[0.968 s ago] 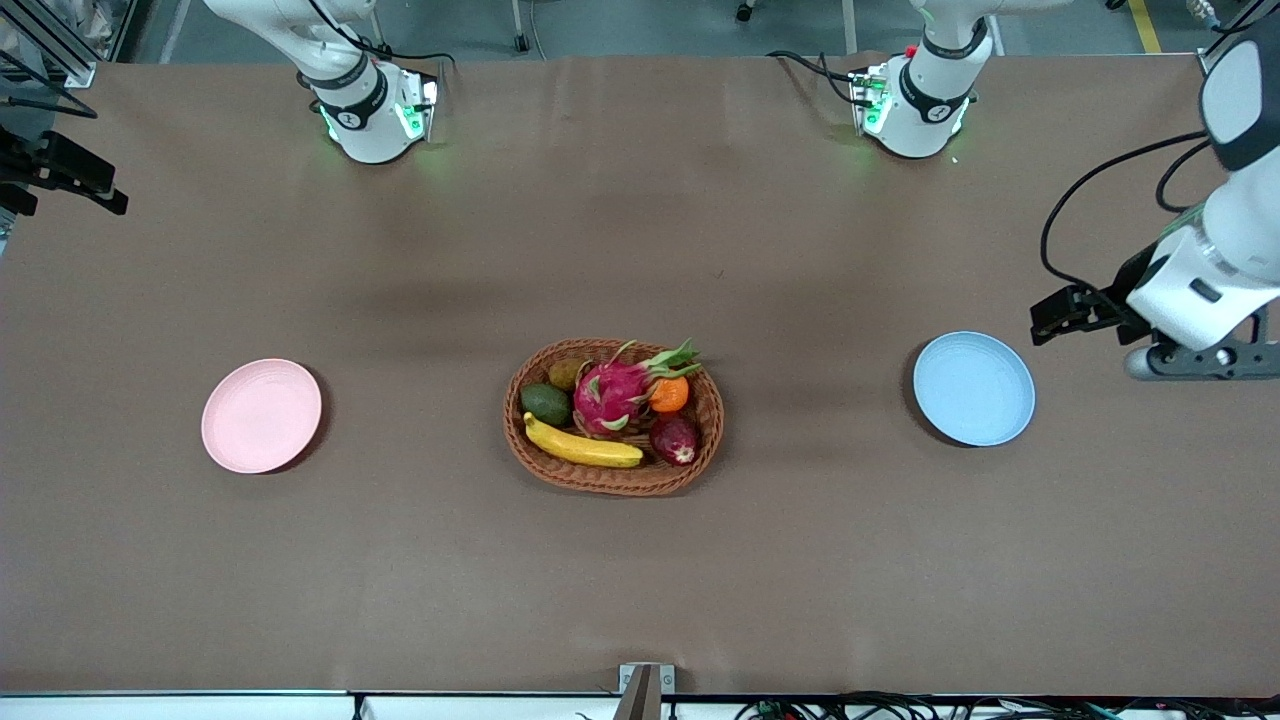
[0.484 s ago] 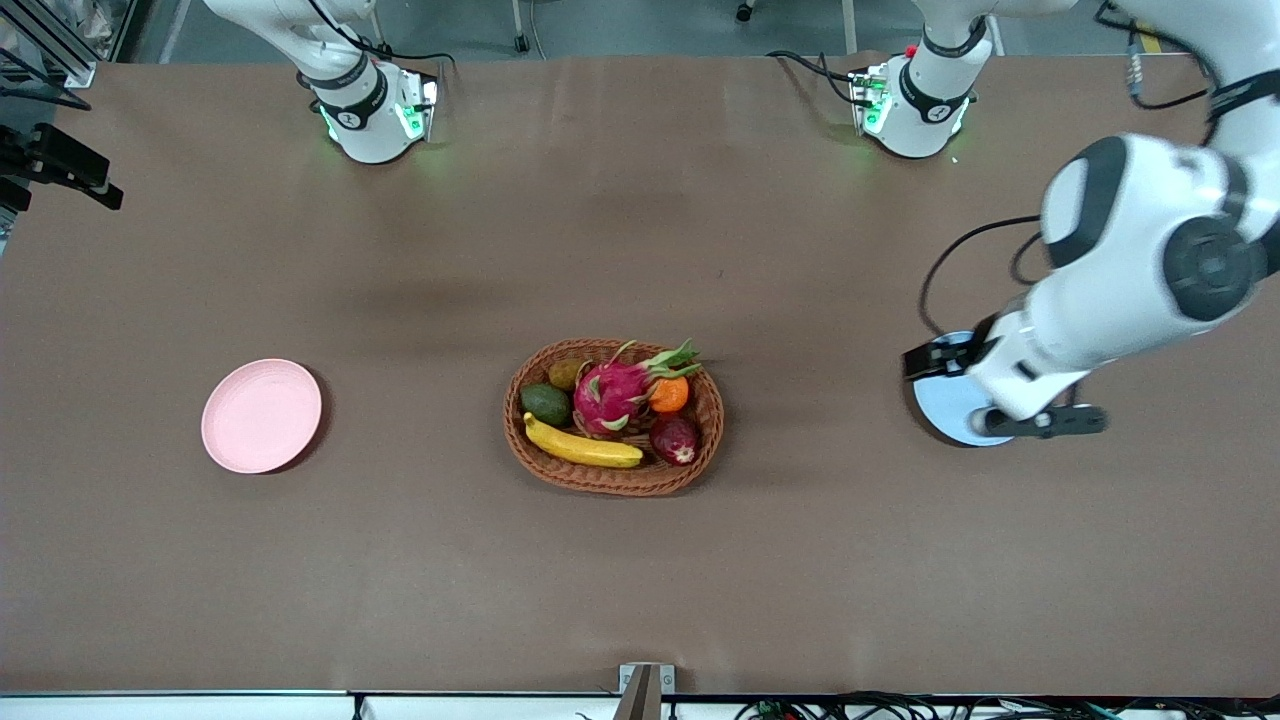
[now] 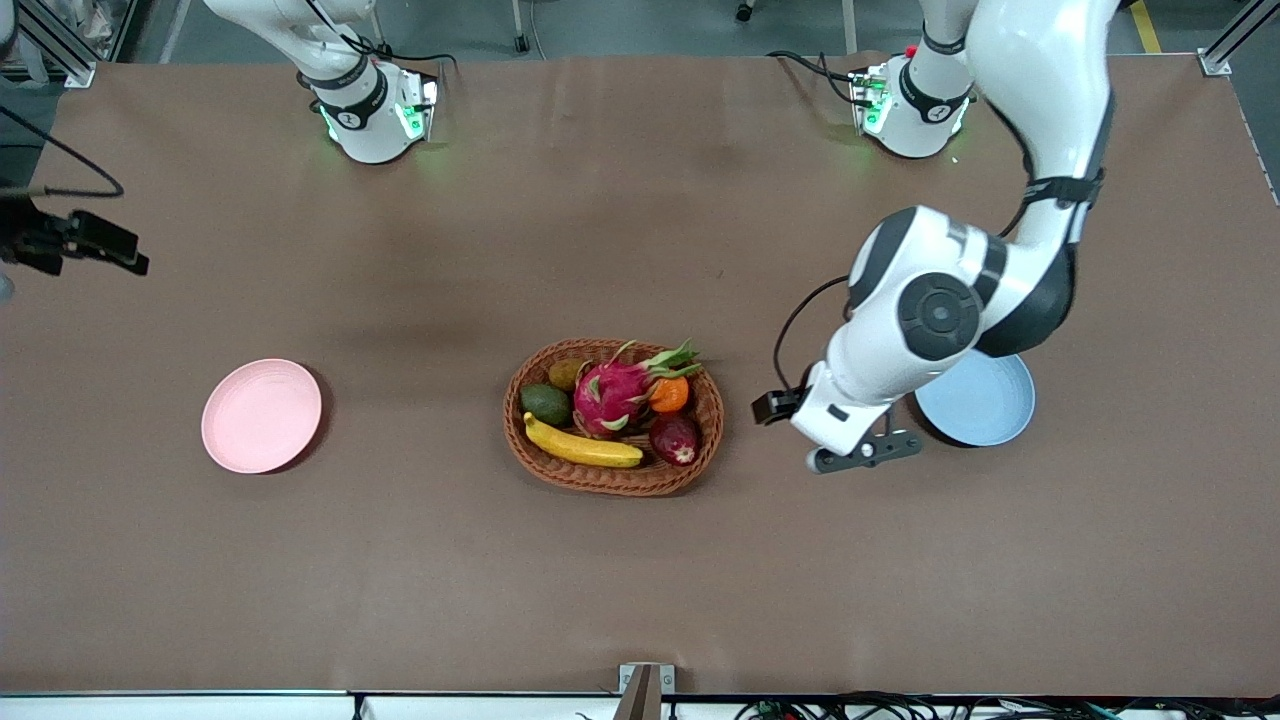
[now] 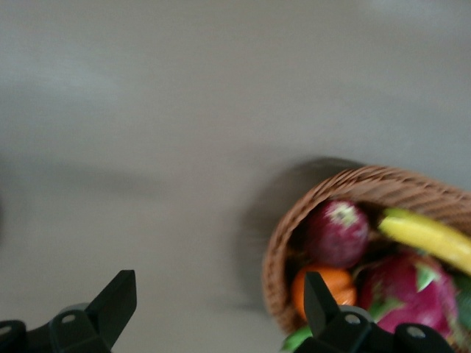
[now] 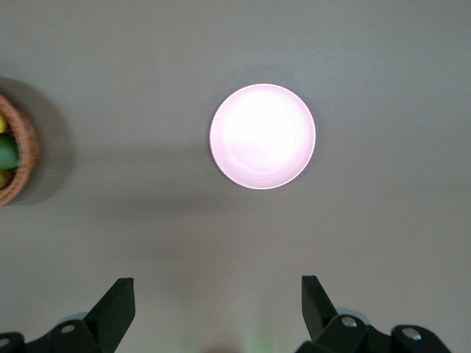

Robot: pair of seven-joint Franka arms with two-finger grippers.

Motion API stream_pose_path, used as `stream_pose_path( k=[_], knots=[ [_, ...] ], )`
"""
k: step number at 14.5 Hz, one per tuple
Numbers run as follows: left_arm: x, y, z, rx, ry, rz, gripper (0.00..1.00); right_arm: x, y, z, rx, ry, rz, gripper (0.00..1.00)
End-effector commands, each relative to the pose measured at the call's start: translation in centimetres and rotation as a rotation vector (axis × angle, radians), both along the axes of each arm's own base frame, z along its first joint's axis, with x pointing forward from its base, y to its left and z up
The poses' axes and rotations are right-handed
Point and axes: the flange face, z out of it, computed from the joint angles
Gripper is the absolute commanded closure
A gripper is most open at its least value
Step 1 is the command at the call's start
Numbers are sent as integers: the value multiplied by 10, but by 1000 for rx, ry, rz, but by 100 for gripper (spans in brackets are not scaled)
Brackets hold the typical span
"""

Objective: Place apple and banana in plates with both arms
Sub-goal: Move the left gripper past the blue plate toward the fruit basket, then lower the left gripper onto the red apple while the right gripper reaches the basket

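Observation:
My left gripper grabs the apple's round sides next, to set the apple [image 3: 675, 438] in the light blue plate [image 3: 990, 405].
The dark red apple [image 3: 675, 438] and the yellow banana [image 3: 583, 447] lie in the wicker basket [image 3: 612, 482] at mid-table, on its side nearer the front camera. The left wrist view also shows the apple [image 4: 337, 232] and banana [image 4: 430, 239]. The pink plate [image 3: 262, 415] lies toward the right arm's end, the light blue plate [image 3: 990, 405] toward the left arm's end, partly covered by the left arm. My left gripper [image 3: 776, 405] [image 4: 218, 294] is open and empty, over the table between basket and blue plate. My right gripper [image 3: 110, 248] [image 5: 217, 294] is open and empty, high up near the pink plate [image 5: 263, 136].
The basket also holds a pink dragon fruit [image 3: 615, 392], an orange [image 3: 669, 394], a green avocado [image 3: 546, 403] and a brownish fruit [image 3: 565, 374]. The brown table [image 3: 640, 580] stretches wide around the basket. The basket's edge [image 5: 18, 158] shows in the right wrist view.
The left arm has swung from its end of the table across the blue plate toward the basket. The right gripper has shifted slightly toward the pink plate.

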Motion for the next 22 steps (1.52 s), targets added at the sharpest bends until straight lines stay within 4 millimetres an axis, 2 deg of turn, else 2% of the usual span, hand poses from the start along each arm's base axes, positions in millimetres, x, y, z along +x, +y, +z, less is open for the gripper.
stream_pose_path(
  k=[1, 3, 4, 6, 8, 11, 17, 19, 22],
  knots=[
    [-1, -39, -29, -33, -29, 33, 0, 18, -3, -18, -51, 3, 18, 0],
    [-8, -68, -49, -61, -65, 38, 0, 25, 12, -28, -42, -13, -21, 0],
    [-12, -81, -61, -76, -82, 47, 0, 32, 24, -36, -33, -23, -95, 0],
    [-15, -96, -75, -105, -116, 60, 0, 44, 66, -53, -21, -32, -236, 0],
    [-17, -102, -88, -113, -124, 63, 0, 51, 111, -71, -39, -39, -355, 0],
    [-31, -123, -108, -110, -129, 30, 0, 60, 164, -102, -47, -46, -489, 0],
    [-35, -125, -138, -95, -118, 20, 0, 68, 253, -167, 41, -62, -596, 0],
    [-35, -125, -146, -97, -124, 18, 0, 66, 291, -189, 51, -86, -627, 0],
    [-36, -125, -164, -99, -126, 19, 0, 59, 319, -220, 81, -130, -616, 0]
  ],
)
